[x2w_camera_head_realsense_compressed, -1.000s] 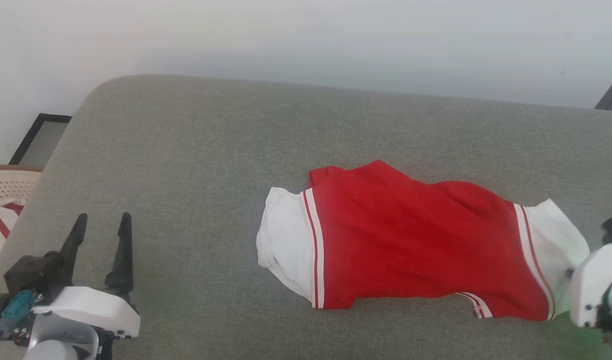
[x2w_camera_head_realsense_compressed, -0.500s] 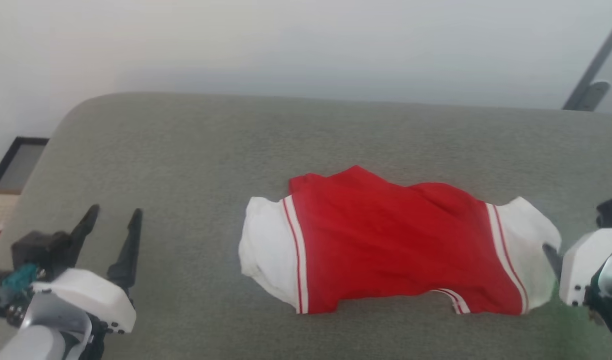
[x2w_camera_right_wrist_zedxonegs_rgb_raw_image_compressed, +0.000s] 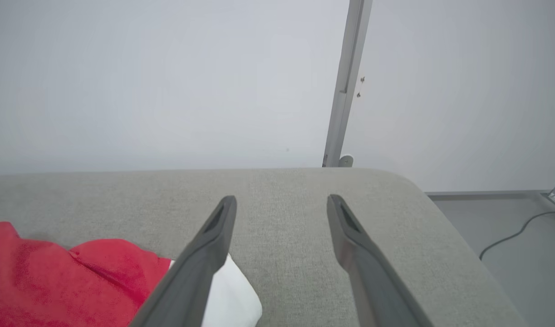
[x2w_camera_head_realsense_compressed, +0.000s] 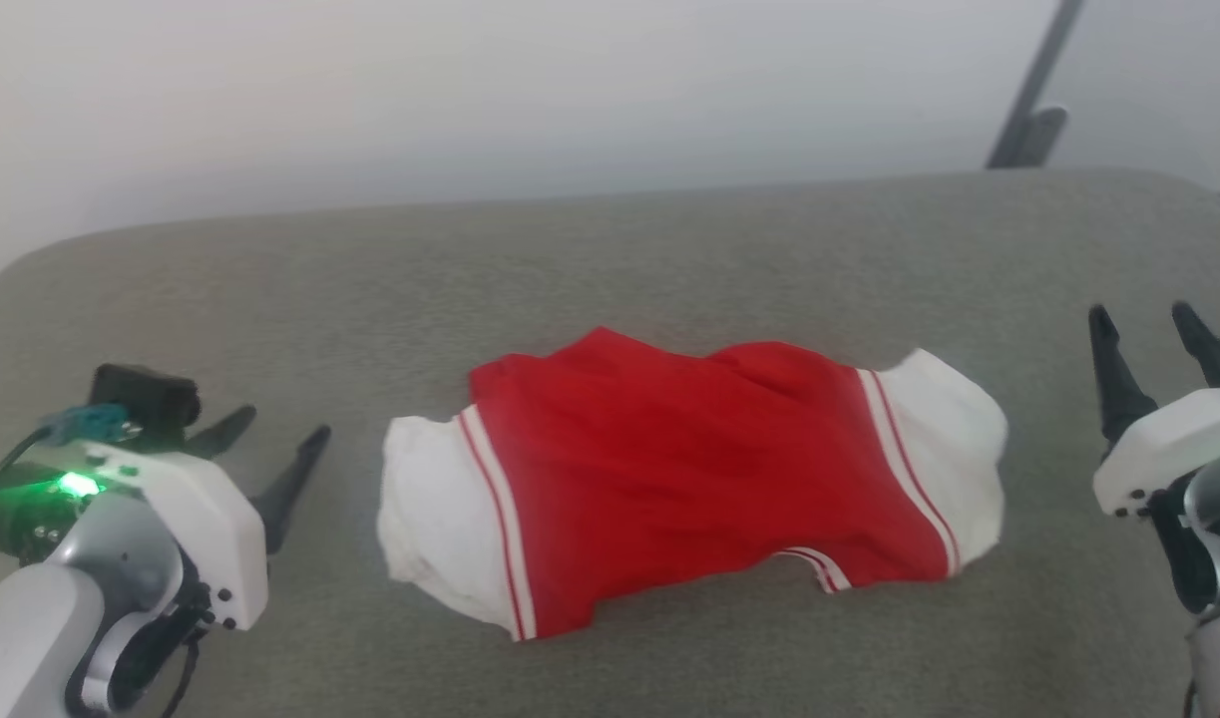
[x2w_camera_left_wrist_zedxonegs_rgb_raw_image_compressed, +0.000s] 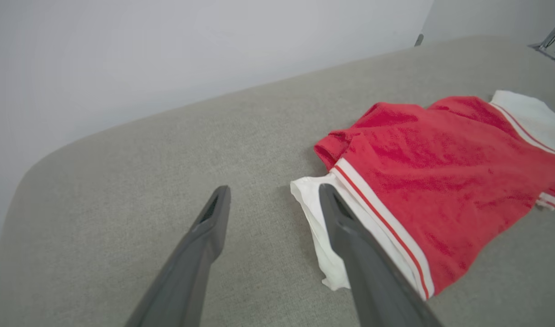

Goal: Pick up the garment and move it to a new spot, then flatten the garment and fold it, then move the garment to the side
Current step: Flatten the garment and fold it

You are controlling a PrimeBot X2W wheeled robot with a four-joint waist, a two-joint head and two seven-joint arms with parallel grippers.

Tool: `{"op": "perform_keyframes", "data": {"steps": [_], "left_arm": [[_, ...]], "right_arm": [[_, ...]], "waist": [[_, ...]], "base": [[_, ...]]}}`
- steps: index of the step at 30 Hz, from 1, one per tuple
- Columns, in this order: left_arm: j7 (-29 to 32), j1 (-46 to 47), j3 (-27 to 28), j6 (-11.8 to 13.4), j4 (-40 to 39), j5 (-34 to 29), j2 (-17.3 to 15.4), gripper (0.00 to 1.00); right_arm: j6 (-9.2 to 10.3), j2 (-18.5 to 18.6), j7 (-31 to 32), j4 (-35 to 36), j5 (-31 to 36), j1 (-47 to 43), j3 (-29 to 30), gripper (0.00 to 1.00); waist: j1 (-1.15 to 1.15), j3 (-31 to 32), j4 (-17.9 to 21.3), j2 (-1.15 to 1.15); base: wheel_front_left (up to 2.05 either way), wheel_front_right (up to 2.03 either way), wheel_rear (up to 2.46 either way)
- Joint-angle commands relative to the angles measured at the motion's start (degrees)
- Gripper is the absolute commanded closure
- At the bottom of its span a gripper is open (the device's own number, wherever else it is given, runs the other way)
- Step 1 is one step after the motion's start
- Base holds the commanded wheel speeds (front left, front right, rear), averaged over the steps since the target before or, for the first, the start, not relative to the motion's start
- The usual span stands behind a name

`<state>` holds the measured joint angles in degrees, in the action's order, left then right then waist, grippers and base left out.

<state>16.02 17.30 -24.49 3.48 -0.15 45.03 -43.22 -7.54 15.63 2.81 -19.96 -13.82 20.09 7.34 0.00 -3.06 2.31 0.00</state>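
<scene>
The red body (x2w_camera_head_realsense_compressed: 713, 467) of the garment lies slack across the table. So I should pick up the garment next by pinching the raised edge of its white sleeve (x2w_camera_head_realsense_compressed: 390, 501) with my left gripper.
The garment (x2w_camera_head_realsense_compressed: 689, 479), a bright red shirt with white striped-edged ends, lies rumpled in the middle of the grey cushioned surface (x2w_camera_head_realsense_compressed: 610, 259). My left gripper (x2w_camera_head_realsense_compressed: 268, 442) stands open to its left, apart from the white end. In the left wrist view the garment (x2w_camera_left_wrist_zedxonegs_rgb_raw_image_compressed: 440, 172) lies just right of my open left gripper (x2w_camera_left_wrist_zedxonegs_rgb_raw_image_compressed: 272, 193). My right gripper (x2w_camera_head_realsense_compressed: 1143, 319) is open to the right of the garment, clear of it. The right wrist view has my open right gripper (x2w_camera_right_wrist_zedxonegs_rgb_raw_image_compressed: 282, 202) above bare cushion, with the garment (x2w_camera_right_wrist_zedxonegs_rgb_raw_image_compressed: 77, 281) at lower left.
A pale wall runs behind the surface. A grey metal post (x2w_camera_right_wrist_zedxonegs_rgb_raw_image_compressed: 345, 86) stands against it at the far right corner. The surface's rounded right edge drops to a grey floor with a cable (x2w_camera_right_wrist_zedxonegs_rgb_raw_image_compressed: 513, 234).
The head camera has swung right, so the whole picture shifted left. My right gripper let go of the garment's white right end, opened and pulled back to the right. The left gripper stayed open.
</scene>
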Motion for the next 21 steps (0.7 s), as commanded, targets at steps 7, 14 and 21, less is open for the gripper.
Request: {"op": "perform_keyframes", "data": {"steps": [7, 14, 21], "left_arm": [[12.77, 4.71, -4.09, -1.19, 4.40, 3.34, 0.77, 0.00], [21.20, 7.04, -6.43, -0.27, 10.10, 6.04, 1.98, 0.00], [22.08, 9.05, -6.99, -1.73, 16.72, 6.80, 3.59, 0.00]], "right_arm": [[0.09, -4.45, -3.02, 7.92, 4.00, -1.95, 3.42, 0.00], [0.09, -6.62, -2.91, 12.98, 5.04, -2.75, 5.32, 0.00], [0.09, -8.02, -3.36, 15.82, 5.15, -3.50, 6.63, 0.00]], "waist": [[0.00, -2.87, 4.60, 0.00], [0.00, -4.85, 5.98, 0.00], [0.00, -6.25, 6.31, 0.00]], "base": [[0.00, 0.00, 0.00], [0.00, 0.00, 0.00], [0.00, 0.00, 0.00]]}}
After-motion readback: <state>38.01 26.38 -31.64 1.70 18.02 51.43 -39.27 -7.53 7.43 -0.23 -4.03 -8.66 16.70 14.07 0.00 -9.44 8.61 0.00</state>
